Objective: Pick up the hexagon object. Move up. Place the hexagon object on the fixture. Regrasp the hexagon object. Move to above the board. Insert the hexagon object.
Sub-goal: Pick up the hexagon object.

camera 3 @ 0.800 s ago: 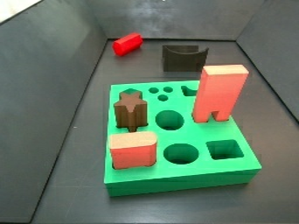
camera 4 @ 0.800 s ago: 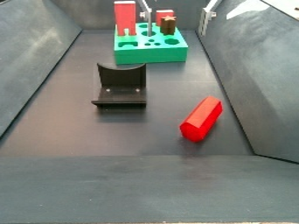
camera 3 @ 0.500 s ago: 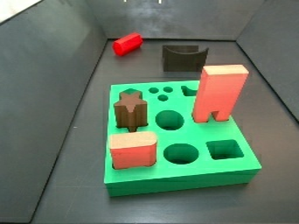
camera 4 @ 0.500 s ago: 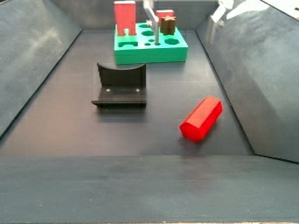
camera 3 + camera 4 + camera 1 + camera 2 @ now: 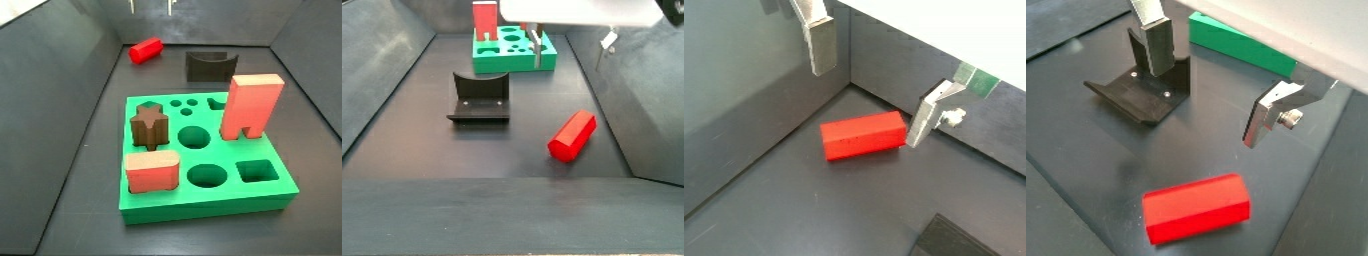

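Observation:
The hexagon object lies lengthwise with flat sides along its bar, so the gripper will next grab it across its long flat sides to pick it up.
The hexagon object is a short bright red bar lying on the dark floor near a side wall, also seen far back in a side view. My gripper hangs open above it with nothing between the fingers. In both wrist views the silver fingers straddle empty space, with the hexagon object below them and apart from them. The black fixture stands on the floor between the hexagon object and the green board. A wrist view shows the fixture beside one finger.
On the board stand a tall salmon block, a brown star-shaped peg and a low salmon block. Several holes in the board are open. Dark grey walls enclose the floor on all sides.
The gripper has moved away from the board towards the hexagon object, so its white body now fills the top of a side view. The hexagon object, fixture and board have not moved.

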Robot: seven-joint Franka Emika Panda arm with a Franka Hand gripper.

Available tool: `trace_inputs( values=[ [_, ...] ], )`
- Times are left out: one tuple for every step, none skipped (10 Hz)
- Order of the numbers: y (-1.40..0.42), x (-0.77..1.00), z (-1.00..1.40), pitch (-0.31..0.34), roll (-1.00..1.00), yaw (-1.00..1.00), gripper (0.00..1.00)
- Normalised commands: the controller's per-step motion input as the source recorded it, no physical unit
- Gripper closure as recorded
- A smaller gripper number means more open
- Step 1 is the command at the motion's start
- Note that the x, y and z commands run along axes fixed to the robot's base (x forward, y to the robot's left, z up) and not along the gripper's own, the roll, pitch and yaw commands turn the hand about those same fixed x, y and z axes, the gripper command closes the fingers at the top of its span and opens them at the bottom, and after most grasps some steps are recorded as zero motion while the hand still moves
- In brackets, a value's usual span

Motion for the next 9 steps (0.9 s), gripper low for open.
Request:
trace_inputs(
  values=[
    [0.12, -0.05, -0.28, -0.184, -0.04, -0.27, 0.0],
    [0.12, 0.0, -0.49, -0.234, -0.06, -0.2, 0.0],
    [0.0, 0.0, -0.52, -0.326, -0.09, -0.2, 0.0],
    [0.01, -0.12, -0.47, -0.334, -0.04, -0.37, 0.0],
    [0.11, -0.18, -0.49, -0.267, -0.01, -0.32, 0.0],
    [0.2, -0.1, -0.45, -0.174, 0.0, -0.38, 0.0],
    [0.11, -0.51, -0.35, -0.261, 0.0, -0.47, 0.0],
    [0.0, -0.34, -0.35, -0.251, 0.01, -0.41, 0.0],
    [0.06, -0.07, -0.37, -0.196, 0.0, -0.38, 0.0]
  ],
)
